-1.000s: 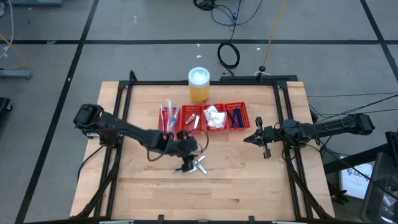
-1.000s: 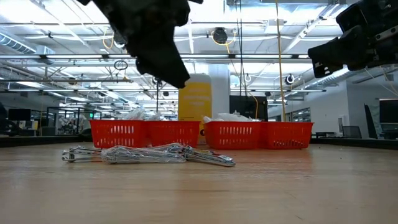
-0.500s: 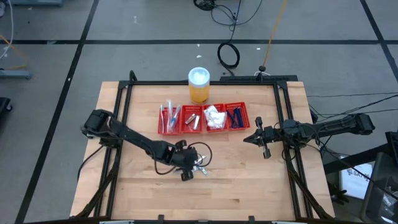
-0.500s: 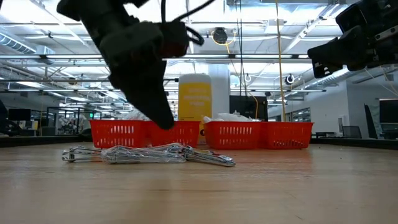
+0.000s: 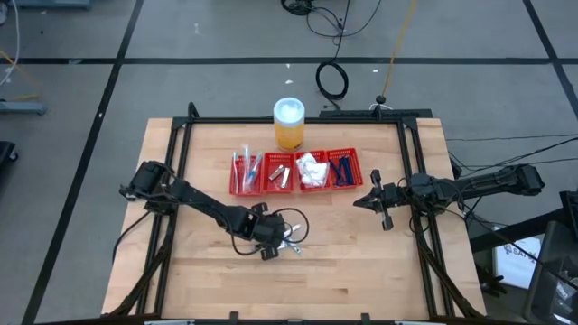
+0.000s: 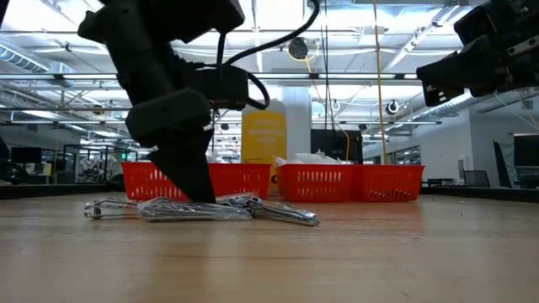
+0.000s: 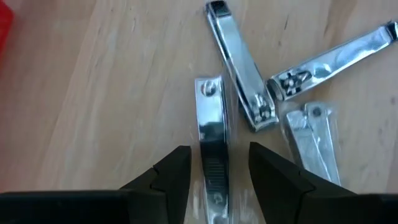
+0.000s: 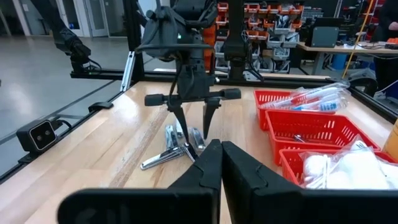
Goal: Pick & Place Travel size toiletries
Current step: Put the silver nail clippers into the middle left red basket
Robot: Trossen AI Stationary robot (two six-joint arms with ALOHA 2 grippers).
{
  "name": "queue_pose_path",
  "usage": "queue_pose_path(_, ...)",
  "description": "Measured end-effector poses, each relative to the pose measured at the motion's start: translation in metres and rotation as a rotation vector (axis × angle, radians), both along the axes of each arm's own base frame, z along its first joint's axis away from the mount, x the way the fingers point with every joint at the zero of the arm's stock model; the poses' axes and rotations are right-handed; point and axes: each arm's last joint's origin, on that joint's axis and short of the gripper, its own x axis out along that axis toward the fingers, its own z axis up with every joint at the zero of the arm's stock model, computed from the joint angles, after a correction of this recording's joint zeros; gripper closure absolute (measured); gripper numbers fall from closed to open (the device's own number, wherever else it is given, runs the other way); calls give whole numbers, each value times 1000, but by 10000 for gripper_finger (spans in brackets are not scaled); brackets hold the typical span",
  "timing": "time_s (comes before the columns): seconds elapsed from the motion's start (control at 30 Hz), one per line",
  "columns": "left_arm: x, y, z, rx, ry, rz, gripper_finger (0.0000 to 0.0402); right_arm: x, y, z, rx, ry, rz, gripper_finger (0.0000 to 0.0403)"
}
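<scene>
Next, my left gripper takes hold of the wrapped nail clipper by its lever [image 7: 214,162] to sort the toiletries into the red tray.
Several silvery nail clippers [image 5: 289,242] in clear wrap lie in a loose pile on the wood table, near its middle. My left gripper [image 7: 219,171] points steeply down over them, open. Its two fingers stand on either side of one clipper [image 7: 211,134], with a gap showing on each side. The low view shows its fingers [image 6: 195,181] down at the pile [image 6: 210,208]. My right gripper [image 8: 221,155] is shut on nothing and hovers level at the table's right side [image 5: 372,200].
A red four-compartment tray [image 5: 295,185] stands beyond the pile, holding wrapped sticks [image 5: 244,167], white packets [image 5: 312,170] and dark blue razors [image 5: 341,169]. An orange jar with a white lid [image 5: 289,124] stands behind it. Bare wood lies toward the near edge.
My left gripper has come down and a little toward the table's near edge, tipping steeper, until its fingers straddle one clipper in the pile. The gap between its fingers looks the same. The clippers have not moved.
</scene>
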Motion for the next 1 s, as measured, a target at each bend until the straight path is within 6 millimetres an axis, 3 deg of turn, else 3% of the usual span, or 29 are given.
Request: queue_pose_path(1.0,0,1,-11,-5,33,47,243,0,0,0,0,2,1,403)
